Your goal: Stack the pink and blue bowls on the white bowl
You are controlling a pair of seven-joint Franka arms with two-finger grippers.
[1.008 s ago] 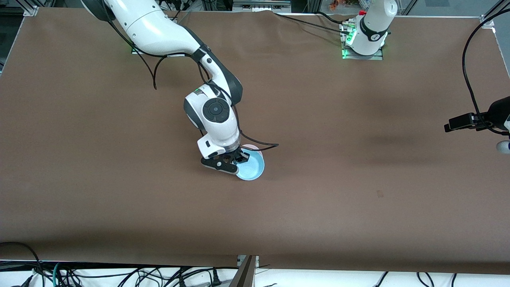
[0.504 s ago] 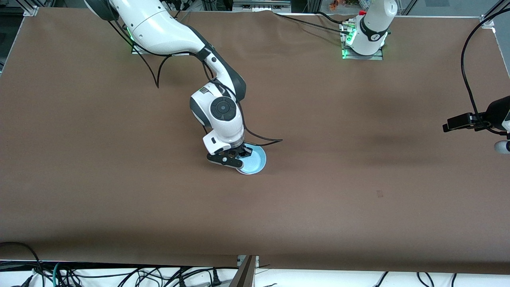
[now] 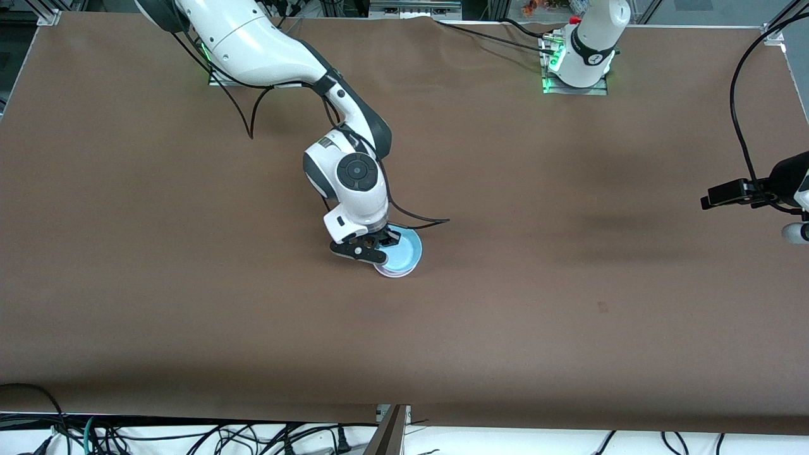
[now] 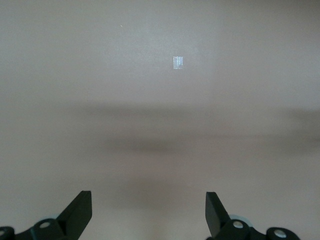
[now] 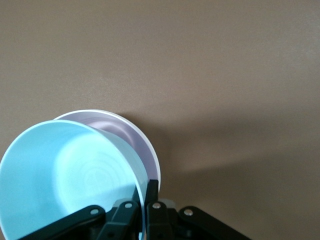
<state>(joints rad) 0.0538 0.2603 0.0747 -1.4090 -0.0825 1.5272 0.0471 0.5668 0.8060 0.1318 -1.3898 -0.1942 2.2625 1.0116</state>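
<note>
The blue bowl's lower side (image 5: 131, 156) reaches inside the pink bowl's rim (image 5: 142, 136) in the right wrist view, so it is time to open my right gripper now.
My right gripper (image 3: 383, 242) is shut on the rim of the light blue bowl (image 3: 401, 251) and holds it tilted, just over the stacked bowls. In the right wrist view the gripper (image 5: 145, 189) pinches the blue bowl's (image 5: 65, 175) wall. The pale pink bowl (image 5: 116, 129) shows past it, with a thin white edge of the white bowl (image 5: 153, 159) around it. In the front view only a pale rim (image 3: 393, 273) of the stack shows under the blue bowl. My left gripper (image 3: 713, 200) waits open and empty in the air at the left arm's end of the table (image 4: 148, 216).
The brown table cover (image 3: 569, 354) carries a small tape mark (image 3: 602, 308), which also shows in the left wrist view (image 4: 178, 62). A black cable (image 3: 417, 222) trails from the right wrist beside the bowls. Cables hang along the table's front edge.
My right gripper has carried the blue bowl a little toward the arms' bases, over the pink bowl, which it now mostly covers. The left arm has barely moved.
</note>
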